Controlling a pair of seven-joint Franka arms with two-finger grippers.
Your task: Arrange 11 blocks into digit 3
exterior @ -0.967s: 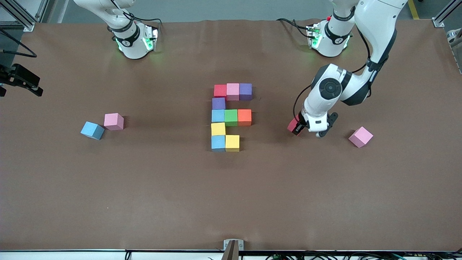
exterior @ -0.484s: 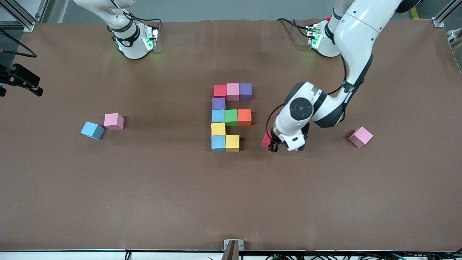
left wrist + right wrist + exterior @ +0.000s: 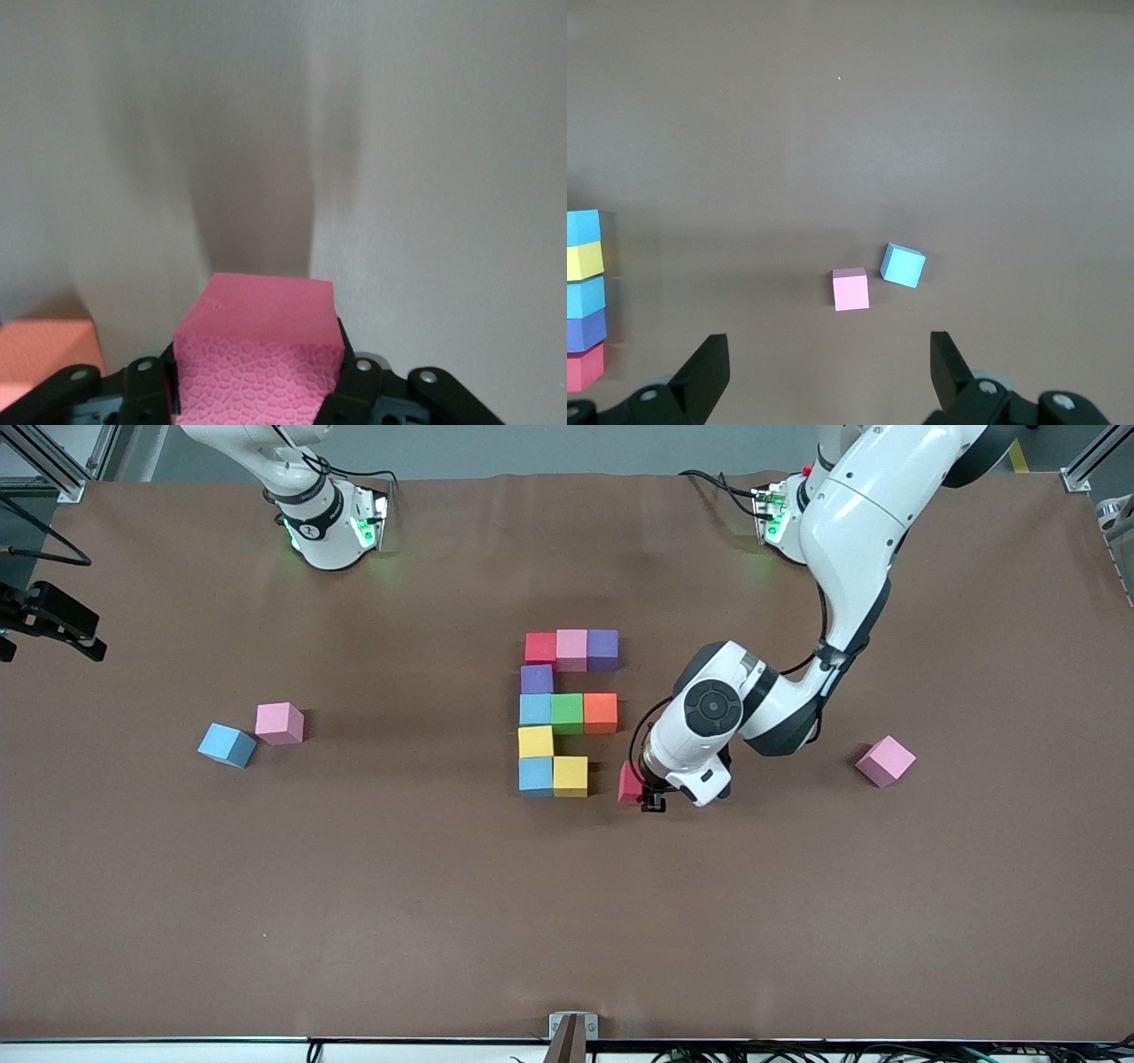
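The red block is still short of the spot beside the yellow block, so I need to lower it about 5 cm and move it about 5 cm toward the yellow block before my left gripper lets it go.
My left gripper is shut on a red block, which fills the space between the fingers in the left wrist view. It hangs low over the table, a small gap from the yellow block in the nearest row of the unfinished digit 3. That figure has a red, pink and purple row, a purple link, a blue, green and orange row, a yellow link, and a blue and yellow row. My right gripper is open and high, partly in view at the left edge of the front view.
A loose pink block lies toward the left arm's end. A blue block and a pink block lie together toward the right arm's end, and the right wrist view shows both, pink block and blue block.
The left arm has carried the red block from near the loose pink block toward the figure, to beside the yellow block. The right arm has not moved.
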